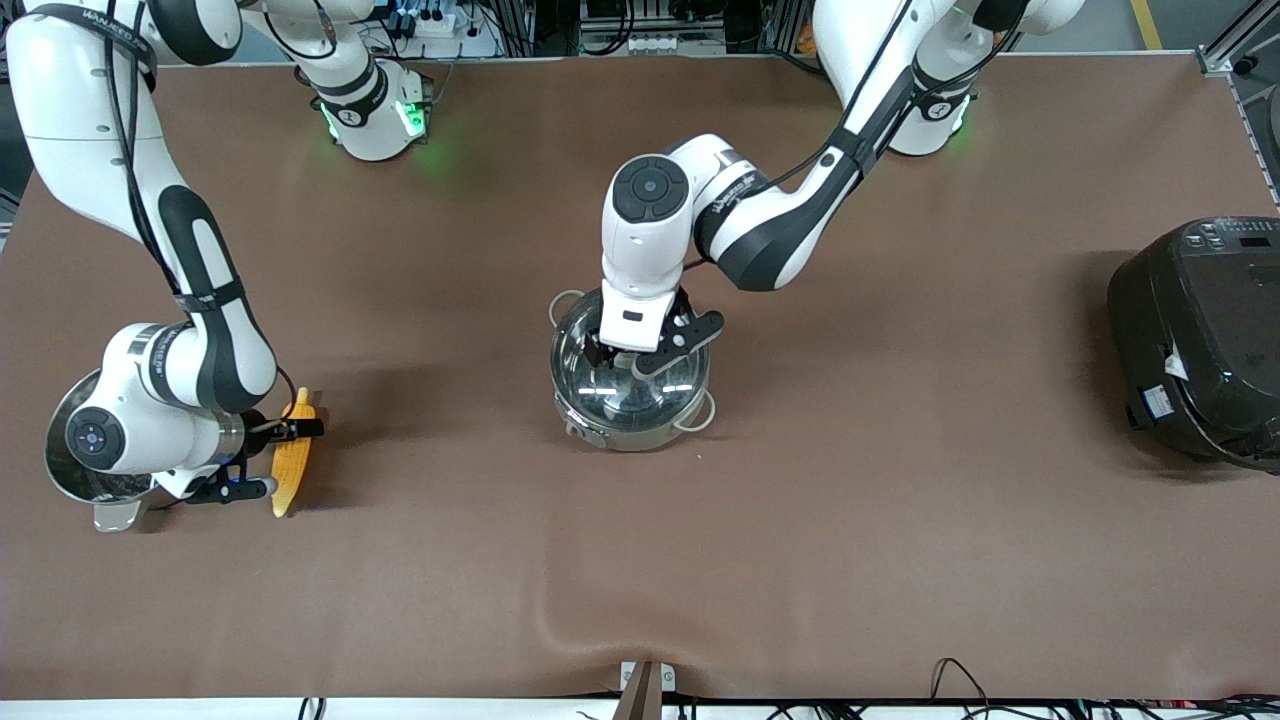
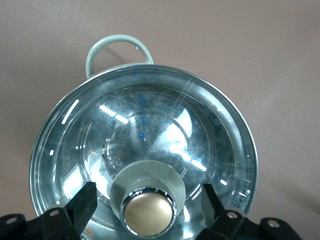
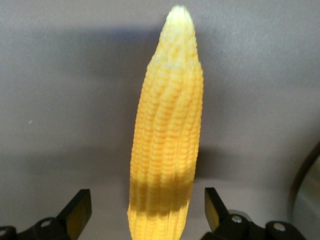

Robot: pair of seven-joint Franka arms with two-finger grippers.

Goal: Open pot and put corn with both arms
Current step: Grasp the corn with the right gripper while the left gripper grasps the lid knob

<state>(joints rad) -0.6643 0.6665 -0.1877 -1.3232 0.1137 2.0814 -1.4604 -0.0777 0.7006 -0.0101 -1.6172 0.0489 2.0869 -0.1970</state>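
My right gripper grabs the corn by its thick half (image 3: pixel 159 212) next, so that its pale pointed tip (image 3: pixel 179 20) stays free to enter the pot.
The steel pot (image 1: pixel 640 432) stands mid-table with its glass lid (image 1: pixel 660 385) on. My left gripper (image 1: pixel 628 362) is open just above the lid. In the left wrist view the copper-coloured knob (image 2: pixel 149 214) sits between its spread fingers (image 2: pixel 84 202), with gaps on both sides. One pale loop handle (image 2: pixel 119 47) shows there. The yellow corn (image 1: pixel 292 468) lies on the table toward the right arm's end. My right gripper (image 1: pixel 274 458) is open and low over it. In the right wrist view the cob (image 3: pixel 167 135) lies between the fingers (image 3: pixel 77 210), which do not touch it.
A steel steamer pot (image 1: pixel 62 470) with a flat tab handle stands beside the corn, partly hidden under my right arm. Its rim shows in the right wrist view (image 3: pixel 306 200). A large black rice cooker (image 1: pixel 1200 340) stands at the left arm's end of the table.
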